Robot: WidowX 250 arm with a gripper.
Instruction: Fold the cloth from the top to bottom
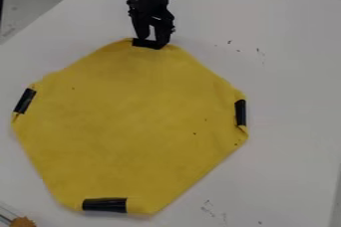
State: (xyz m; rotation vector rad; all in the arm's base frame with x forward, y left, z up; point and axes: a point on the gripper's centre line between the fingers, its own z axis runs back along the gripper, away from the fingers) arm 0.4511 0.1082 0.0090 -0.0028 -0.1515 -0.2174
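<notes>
My gripper will next fold the yellow cloth down onto its bottom, grabbing its top edge with the black piece of cloth.
The gripper hangs at the top edge of the yellow cloth, its two fingers apart, with their tips over or beside the black strip there. Whether the tips touch the cloth I cannot tell. The cloth lies spread out with several corners turned in, giving it a many-sided outline. More black strips mark its left edge, right edge and bottom edge.
Under the cloth is a white table with a few small dark marks. An orange-brown object shows at the lower left corner, and a dark cable loops beside the arm at the top.
</notes>
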